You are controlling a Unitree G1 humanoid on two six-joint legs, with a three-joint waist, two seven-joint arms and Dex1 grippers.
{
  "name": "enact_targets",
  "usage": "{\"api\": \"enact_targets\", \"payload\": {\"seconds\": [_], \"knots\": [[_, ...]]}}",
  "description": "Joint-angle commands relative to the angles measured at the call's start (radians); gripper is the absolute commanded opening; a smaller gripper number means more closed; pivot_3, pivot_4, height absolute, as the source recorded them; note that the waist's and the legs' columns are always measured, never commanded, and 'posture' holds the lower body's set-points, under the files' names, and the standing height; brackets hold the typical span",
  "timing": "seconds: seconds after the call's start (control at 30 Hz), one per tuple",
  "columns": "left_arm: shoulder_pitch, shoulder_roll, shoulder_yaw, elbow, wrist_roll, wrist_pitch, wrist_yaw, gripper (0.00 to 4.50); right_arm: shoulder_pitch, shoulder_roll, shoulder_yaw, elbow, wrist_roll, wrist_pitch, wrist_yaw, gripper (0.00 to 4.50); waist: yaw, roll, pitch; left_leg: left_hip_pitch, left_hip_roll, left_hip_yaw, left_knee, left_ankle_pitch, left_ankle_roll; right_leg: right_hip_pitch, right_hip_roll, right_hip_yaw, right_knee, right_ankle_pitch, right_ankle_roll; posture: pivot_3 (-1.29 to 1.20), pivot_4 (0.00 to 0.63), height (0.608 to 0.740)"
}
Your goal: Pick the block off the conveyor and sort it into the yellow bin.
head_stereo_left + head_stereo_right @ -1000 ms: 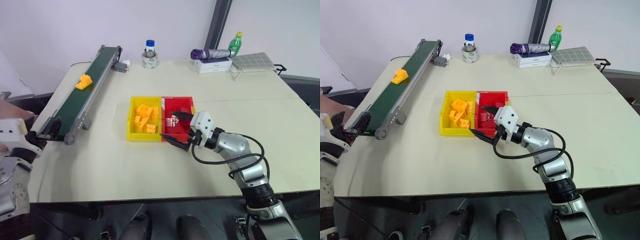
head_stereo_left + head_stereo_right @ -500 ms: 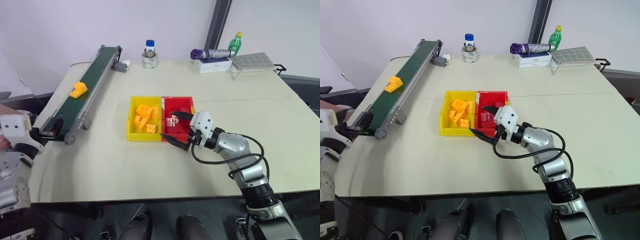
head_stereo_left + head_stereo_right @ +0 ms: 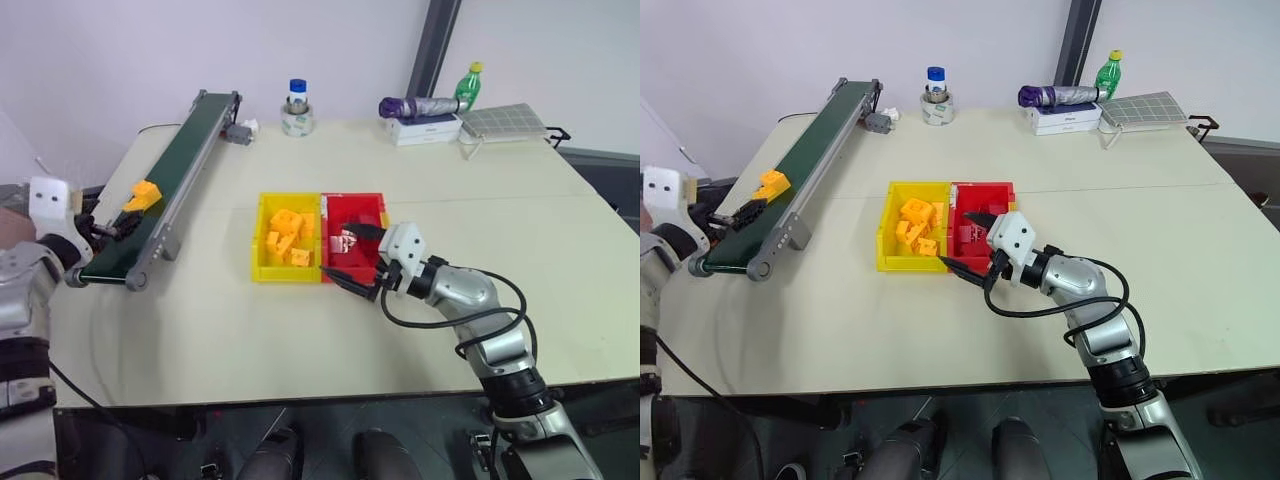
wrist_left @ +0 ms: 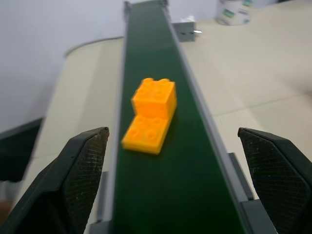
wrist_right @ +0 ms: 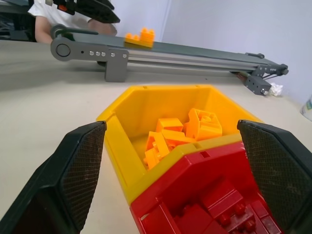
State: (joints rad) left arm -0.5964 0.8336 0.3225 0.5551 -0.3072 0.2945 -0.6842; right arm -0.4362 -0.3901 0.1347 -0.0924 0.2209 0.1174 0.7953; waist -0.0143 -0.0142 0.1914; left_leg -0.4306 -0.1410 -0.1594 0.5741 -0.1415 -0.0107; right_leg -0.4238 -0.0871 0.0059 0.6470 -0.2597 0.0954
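Note:
It isn't time to close yet: the left wrist view shows green belt (image 4: 170,195) between my fingers and the block's near edge (image 4: 141,147), so my fingers would miss. My left gripper has to first move down about 3 cm, then close on the block.
The yellow-orange stepped block (image 3: 143,193) rides the dark green belt of the conveyor (image 3: 188,148) near its front end. My left gripper (image 3: 110,224) is open at that end, just above the belt. The block (image 4: 151,114) lies just ahead of its two fingers, untouched. The yellow bin (image 3: 285,273) sits mid-table with several like blocks heaped inside. My right gripper (image 3: 350,257) hovers open and empty at the near edge, over the seam between the yellow bin (image 5: 122,146) and the red tray.
A red tray (image 3: 385,205) with red blocks is joined to the yellow bin's right side. The conveyor's motor (image 3: 240,132) sits at its far end. A jar on a tape roll (image 3: 298,108), a folded umbrella (image 3: 415,105), a green bottle (image 3: 470,85) and a wire rack (image 3: 505,122) line the table's back edge.
The block has travelled down the belt toward the near end. My left gripper has risen and come forward to the conveyor's end, facing the block. The right arm has kept still.

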Motion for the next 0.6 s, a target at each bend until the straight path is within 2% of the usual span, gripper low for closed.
{"api": "enact_targets", "payload": {"seconds": [0.03,0.17,0.33,0.57,0.6], "knots": [[-0.081,0.042,-0.011,0.116,0.034,-0.075,-0.038,4.47,0.002,0.007,-0.008,-0.045,0.01,-0.011,-0.009,4.5,0.001,0.0,0.0,0.0,0.0,0.0,0.0,0.0,0.0,0.0,0.0,0.0,0.0,0.0,0.0,0.0,0.15,0.74],[-0.159,0.054,-0.043,0.268,0.078,-0.153,-0.069,4.47,0.013,0.003,-0.011,-0.057,0.01,-0.007,-0.014,4.5,0.001,0.0,0.0,0.0,0.0,0.0,0.0,0.0,0.0,0.0,0.0,0.0,0.0,0.001,0.002,0.0,0.15,0.74],[-0.214,0.043,-0.063,0.368,0.103,-0.205,-0.105,4.47,0.024,0.002,-0.011,-0.071,0.01,0.001,-0.021,4.5,0.001,0.0,0.0,0.0,0.0,0.0,0.0,0.0,0.0,0.0,0.0,0.0,0.0,0.002,0.003,0.0,0.15,0.74],[-0.219,0.029,-0.091,0.404,0.115,-0.209,-0.156,4.47,0.021,0.0,-0.012,-0.072,0.009,0.004,-0.026,4.5,0.0,0.0,0.0,0.0,0.0,0.0,0.0,0.0,0.0,0.0,0.0,0.0,0.0,0.002,0.003,0.0,0.15,0.74],[-0.215,0.026,-0.09,0.403,0.112,-0.197,-0.155,4.24,0.022,-0.001,-0.012,-0.073,0.009,0.004,-0.026,4.5,0.0,0.0,0.0,0.0,0.0,0.0,0.0,0.0,0.0,0.0,0.0,0.0,0.0,0.002,0.003,0.0,0.15,0.74]]}}
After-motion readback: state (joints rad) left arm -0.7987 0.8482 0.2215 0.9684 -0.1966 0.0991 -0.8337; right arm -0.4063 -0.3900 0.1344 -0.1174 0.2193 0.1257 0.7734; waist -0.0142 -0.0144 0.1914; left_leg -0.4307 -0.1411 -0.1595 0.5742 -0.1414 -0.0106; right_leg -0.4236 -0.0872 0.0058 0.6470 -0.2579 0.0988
